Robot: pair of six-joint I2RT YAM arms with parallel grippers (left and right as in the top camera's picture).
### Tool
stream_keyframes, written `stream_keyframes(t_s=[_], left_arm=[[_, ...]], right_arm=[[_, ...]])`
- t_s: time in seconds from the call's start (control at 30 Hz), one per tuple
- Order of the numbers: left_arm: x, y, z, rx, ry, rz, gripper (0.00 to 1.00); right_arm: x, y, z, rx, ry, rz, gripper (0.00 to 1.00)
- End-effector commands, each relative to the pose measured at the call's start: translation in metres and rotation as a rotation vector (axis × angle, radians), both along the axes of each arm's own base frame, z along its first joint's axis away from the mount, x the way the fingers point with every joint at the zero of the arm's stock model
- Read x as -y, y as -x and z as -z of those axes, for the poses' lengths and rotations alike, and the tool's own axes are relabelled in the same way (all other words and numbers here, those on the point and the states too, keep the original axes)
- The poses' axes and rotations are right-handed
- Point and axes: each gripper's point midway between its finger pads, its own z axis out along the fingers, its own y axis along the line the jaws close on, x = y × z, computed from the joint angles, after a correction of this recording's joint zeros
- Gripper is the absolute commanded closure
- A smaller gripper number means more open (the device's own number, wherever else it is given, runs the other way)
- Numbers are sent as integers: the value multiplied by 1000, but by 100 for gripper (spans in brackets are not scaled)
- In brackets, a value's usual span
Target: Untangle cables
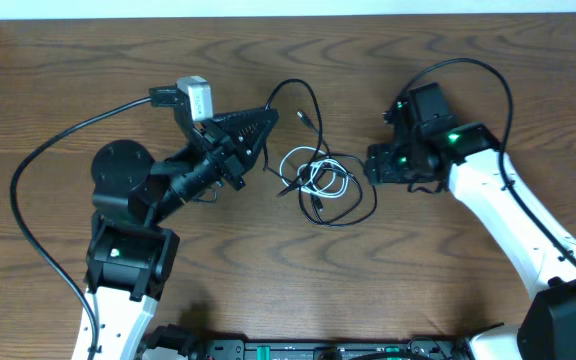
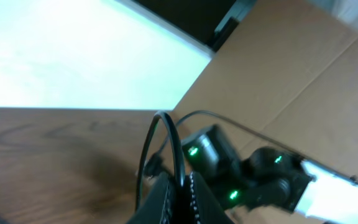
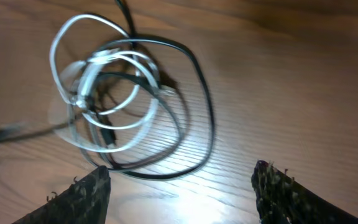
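Observation:
I should grab the black cable's inner loop (image 1: 374, 202) with my right gripper next, so the white loops stay free to untangle.
Two thin black cables (image 1: 343, 215) and a thin white cable (image 1: 325, 180) lie tangled in loose loops at the table's middle. One black strand arches up from the heap to my left gripper (image 1: 268, 118), which is shut on it. In the left wrist view the black cable (image 2: 166, 134) runs between the closed fingers (image 2: 182, 186). My right gripper (image 1: 371, 165) is open and empty just right of the heap. In the right wrist view the white loops (image 3: 95, 78) and black loops (image 3: 194, 81) lie just beyond the open fingers (image 3: 182, 180).
The wooden table (image 1: 448, 300) carries only the cables. Thick black arm wires loop at the left (image 1: 28, 170) and over the right arm (image 1: 488, 75). The right arm (image 2: 247, 180) shows in the left wrist view, with cardboard (image 2: 303, 74) behind it.

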Motion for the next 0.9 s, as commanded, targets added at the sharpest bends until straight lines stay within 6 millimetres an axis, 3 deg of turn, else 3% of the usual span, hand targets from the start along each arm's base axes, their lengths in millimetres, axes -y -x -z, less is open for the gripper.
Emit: stream_keyframes(t_s=[0.0, 0.13, 0.23, 0.5, 0.63, 0.87], left_arm=[[0, 6, -18, -16, 74, 18, 93], [0, 5, -13, -25, 63, 16, 93], [0, 3, 2, -55, 14, 8, 93], [-17, -7, 81, -219, -236, -96, 93], [-30, -6, 109, -269, -351, -149, 93], [-44, 0, 133, -338, -449, -193, 93]], right_arm=[[-18, 4, 2, 18, -17, -42, 30], [-29, 3, 13, 56, -27, -69, 27], [-35, 7, 29, 76, -40, -88, 27], [-50, 8, 64, 206, -82, -121, 33], [-48, 10, 78, 270, -75, -109, 33], [-30, 17, 98, 295, -15, -43, 33]])
